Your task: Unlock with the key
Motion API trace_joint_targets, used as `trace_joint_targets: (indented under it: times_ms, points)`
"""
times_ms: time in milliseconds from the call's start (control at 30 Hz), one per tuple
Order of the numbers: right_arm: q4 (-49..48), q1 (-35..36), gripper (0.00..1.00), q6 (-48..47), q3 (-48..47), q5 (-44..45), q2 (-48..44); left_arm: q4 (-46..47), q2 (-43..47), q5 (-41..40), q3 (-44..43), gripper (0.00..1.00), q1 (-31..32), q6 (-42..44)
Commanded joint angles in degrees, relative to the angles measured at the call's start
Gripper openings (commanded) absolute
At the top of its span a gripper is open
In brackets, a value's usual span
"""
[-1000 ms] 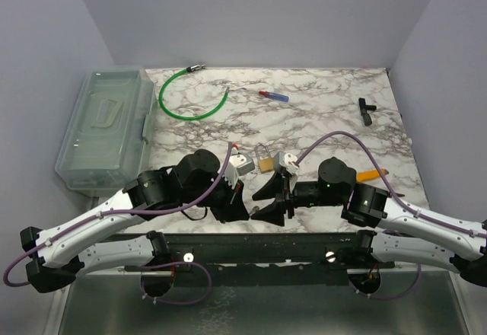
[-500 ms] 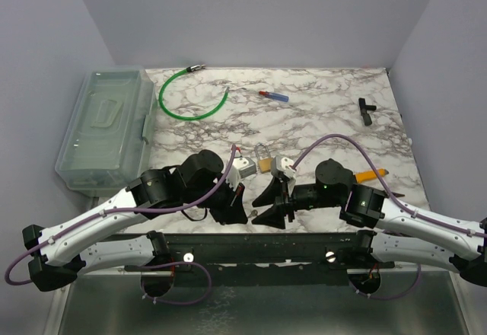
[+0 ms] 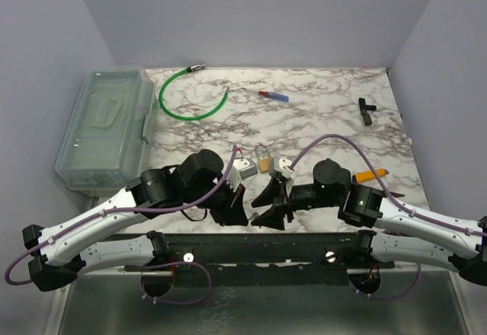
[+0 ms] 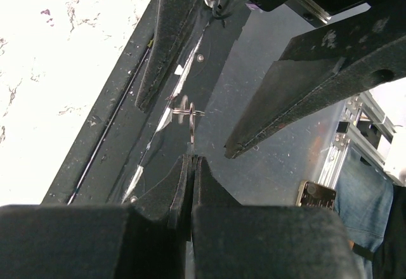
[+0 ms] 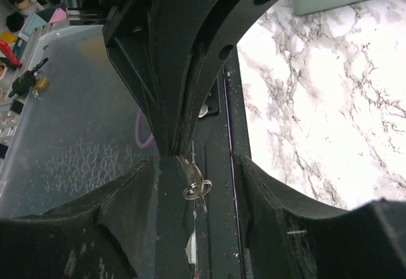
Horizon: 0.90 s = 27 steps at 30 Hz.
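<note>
The right gripper grips the key by its protruding split-ring end [image 3: 254,215] [image 5: 196,184] next, which leaves the opposite end free for my left gripper to grip again.
My left gripper [image 4: 191,158] is shut on a small silver key [image 4: 190,117], whose split ring sticks out past the fingertips. It hangs over the table's front rail. In the right wrist view the key [image 5: 193,179] dangles from the left fingers [image 5: 184,70], midway between my right gripper's [image 5: 196,165] spread fingers, touching neither. The right gripper [image 3: 266,202] is open and faces the left gripper [image 3: 242,212] tip to tip. A brass padlock [image 3: 263,161] with a silver shackle lies on the marble just behind both grippers, untouched.
A clear plastic box [image 3: 106,126] sits at the left edge. A green cable [image 3: 190,103], a red-and-blue screwdriver [image 3: 274,96] and a black part [image 3: 366,110] lie at the back. An orange item [image 3: 369,174] lies behind the right arm. The black front rail [image 3: 251,244] runs below the grippers.
The right arm has edged a little left, bringing its open fingers closer around the key. The left gripper has stayed shut on the key, almost still.
</note>
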<state>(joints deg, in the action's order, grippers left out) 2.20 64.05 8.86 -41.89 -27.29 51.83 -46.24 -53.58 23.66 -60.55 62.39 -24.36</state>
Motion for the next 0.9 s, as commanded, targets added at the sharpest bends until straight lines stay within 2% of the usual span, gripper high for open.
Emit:
trace_joint_targets:
  times_ms: [0, 200, 300, 433, 700, 867]
  points:
    - [-0.12, 0.28, 0.59, -0.95, 0.54, 1.06, 0.70, -0.63, 0.57, 2.34, -2.40, 0.00, 0.33, 0.89]
    - [-0.26, 0.32, 0.66, -0.43, 0.92, 5.21, 0.94, -1.23, 0.96, 3.37, -2.73, 0.00, 0.30, 1.36]
    - [-0.28, 0.28, 0.64, -0.49, 0.87, 5.13, 0.88, -1.86, 1.14, 3.33, -2.81, 0.00, 0.29, 1.51]
    - [-0.10, 0.31, 0.44, -0.58, 0.85, 4.04, 0.61, -2.31, 1.60, 3.10, -2.97, 0.00, 0.32, 1.78]
    - [1.76, 0.35, 0.22, -0.65, -0.58, -0.70, 1.59, -3.87, 2.14, 2.12, -3.34, 0.00, 0.31, 2.55]
    - [2.62, 0.34, 0.01, -0.60, -1.36, -4.54, 3.29, -4.37, 2.72, 1.34, -3.44, 0.00, 0.32, 3.13]
